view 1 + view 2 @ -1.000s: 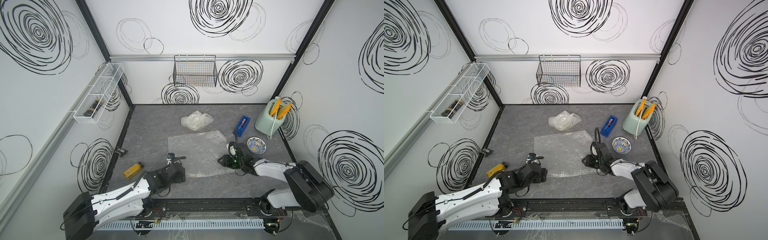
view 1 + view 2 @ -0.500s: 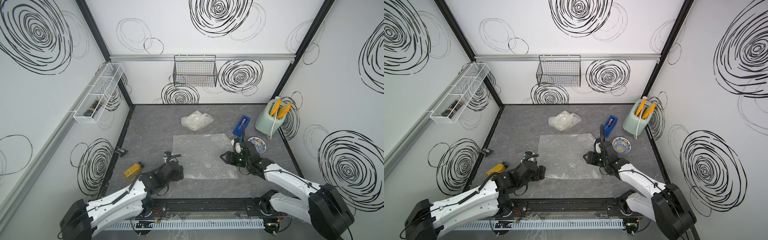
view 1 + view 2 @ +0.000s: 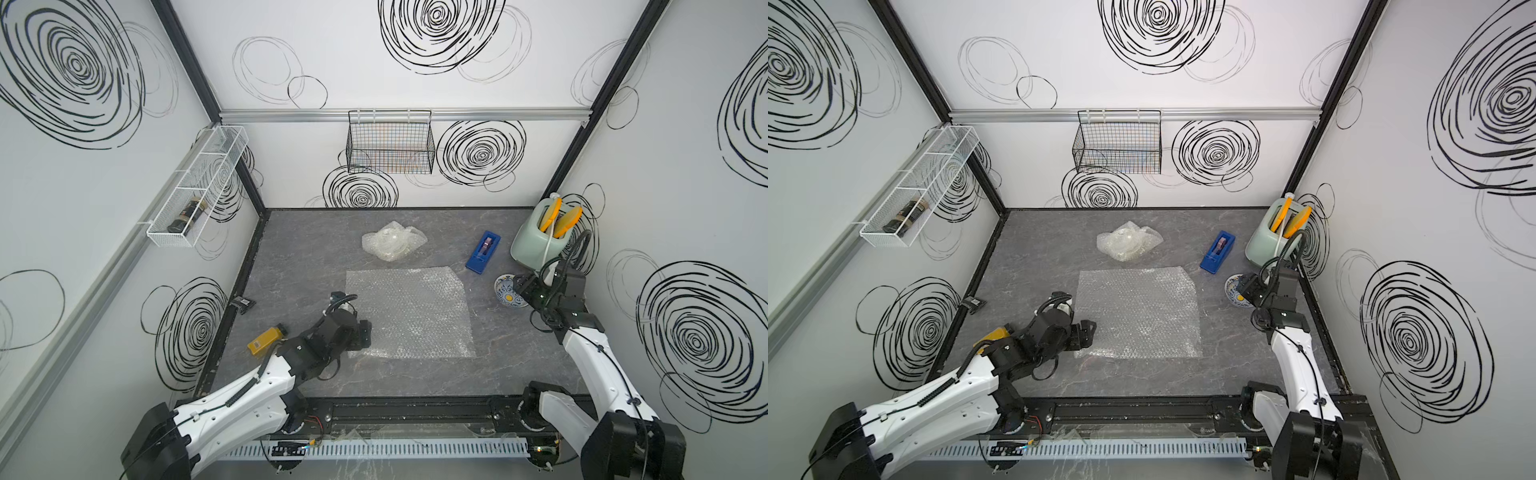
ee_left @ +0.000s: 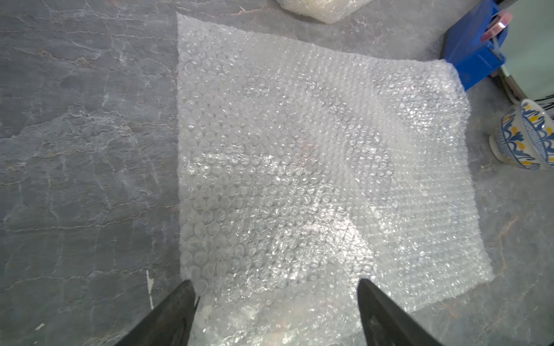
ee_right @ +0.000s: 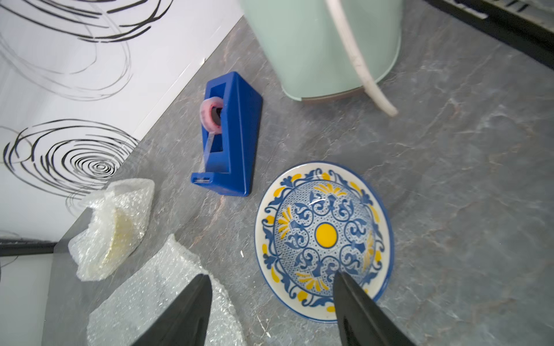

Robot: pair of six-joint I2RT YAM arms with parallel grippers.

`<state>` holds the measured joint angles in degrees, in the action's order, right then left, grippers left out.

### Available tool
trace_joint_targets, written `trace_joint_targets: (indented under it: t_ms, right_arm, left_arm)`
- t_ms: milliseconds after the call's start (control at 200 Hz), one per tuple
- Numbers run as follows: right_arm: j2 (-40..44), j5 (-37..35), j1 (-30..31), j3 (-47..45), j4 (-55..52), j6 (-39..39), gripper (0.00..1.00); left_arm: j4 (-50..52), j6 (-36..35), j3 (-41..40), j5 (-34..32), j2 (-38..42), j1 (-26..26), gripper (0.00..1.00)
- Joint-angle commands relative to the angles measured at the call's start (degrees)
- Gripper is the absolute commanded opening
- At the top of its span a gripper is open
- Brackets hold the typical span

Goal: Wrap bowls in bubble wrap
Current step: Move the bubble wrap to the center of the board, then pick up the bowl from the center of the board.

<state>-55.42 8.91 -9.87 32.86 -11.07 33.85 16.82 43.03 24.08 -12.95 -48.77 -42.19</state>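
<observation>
The patterned bowl's base should stay free to set upright on the bubble wrap (image 3: 409, 313), so my right gripper should grab the bowl by its near rim.
A flat sheet of bubble wrap (image 3: 409, 313) (image 3: 1138, 313) lies mid-table. My left gripper (image 4: 273, 281) stands open at its near left corner, where the film (image 4: 314, 164) lies loose between the jaws, ungripped. The white bowl with blue and yellow pattern (image 3: 505, 291) (image 5: 323, 236) sits upright on the table to the right of the sheet. My right gripper (image 5: 271, 275) hangs open above its near rim, one finger over the bowl, the other over the table. At the back lies a crumpled bubble wrap bundle (image 3: 392, 241) (image 5: 112, 227) with a cream bowl showing through it.
A blue tape dispenser (image 3: 483, 251) lies behind the patterned bowl, beside a mint-green holder (image 3: 540, 237) with yellow utensils in the right back corner. A yellow item (image 3: 266, 340) and a small black one (image 3: 243, 302) lie by the left wall. A wire basket (image 3: 390, 143) hangs on the back wall.
My right arm has left the sheet's right edge and swung right over the patterned bowl, its jaws widening. The sheet has settled flat. The left gripper has pulled back a little.
</observation>
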Motion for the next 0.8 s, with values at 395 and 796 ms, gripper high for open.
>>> trace_joint_targets:
  t_ms: [395,796]
  right_arm:
    - [-15.54,12.98,-12.02,-3.69,8.64,2.04,0.64]
    - [-21.31,13.90,-9.28,-3.31,11.60,4.04,0.28]
  left_arm:
    - [-4.61,-0.04,-2.56,0.03,1.20,1.79,0.88]
    - [-4.86,0.39,-3.68,0.38,3.09,2.03,0.88]
